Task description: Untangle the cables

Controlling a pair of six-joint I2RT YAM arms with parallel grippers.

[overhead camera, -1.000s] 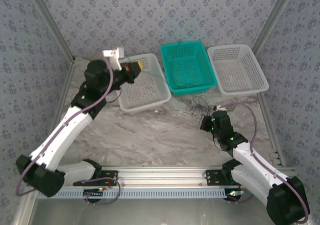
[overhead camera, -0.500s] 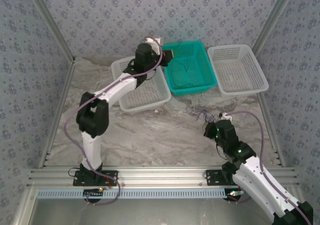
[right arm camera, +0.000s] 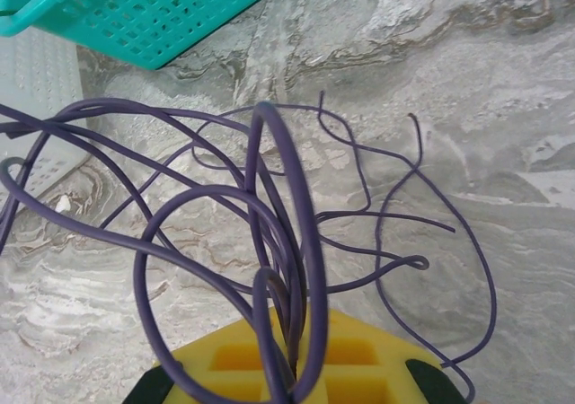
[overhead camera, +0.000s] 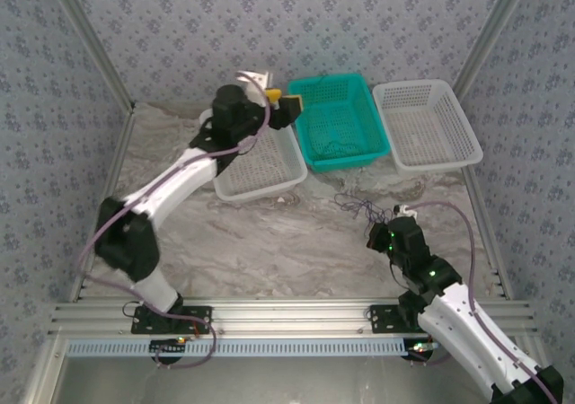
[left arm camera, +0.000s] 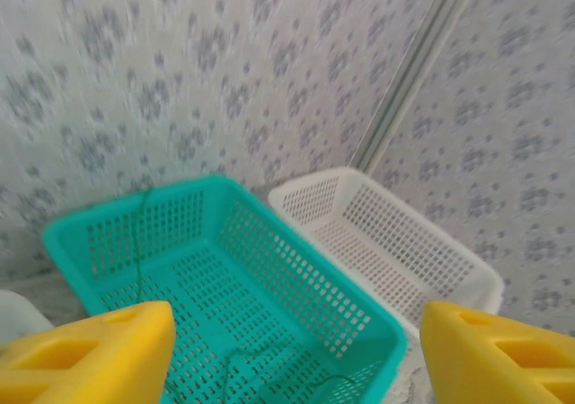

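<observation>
An outlying piece of purple cable should be grabbed by my left gripper, to pull that piece out and untangle it. The tangle is left to my right gripper.
A tangle of thin dark purple cables (right arm camera: 269, 197) lies on the marble table (right arm camera: 503, 81) in front of the teal basket (overhead camera: 337, 121). My right gripper (right arm camera: 301, 355) is shut on several strands of it between its yellow fingers (right arm camera: 377, 359); from above, the tangle (overhead camera: 358, 205) sits just ahead of that gripper (overhead camera: 382, 233). A thin green cable (left arm camera: 139, 238) lies loose inside the teal basket (left arm camera: 296, 278). My left gripper (left arm camera: 296, 332) hangs open above that basket with nothing between its yellow fingers (left arm camera: 90, 355), and from above it is at the basket's left rim (overhead camera: 292, 106).
One white basket (overhead camera: 256, 157) stands left of the teal one, under my left arm, and another white basket (overhead camera: 427, 126) stands to its right. Patterned walls close in the back and both sides. A metal rail stretches between the arms' bases (overhead camera: 269, 242).
My left arm swung from over the left white basket to the teal basket and opened its jaws; the green cable now lies in the teal basket. My right gripper drew back slightly with the tangle.
</observation>
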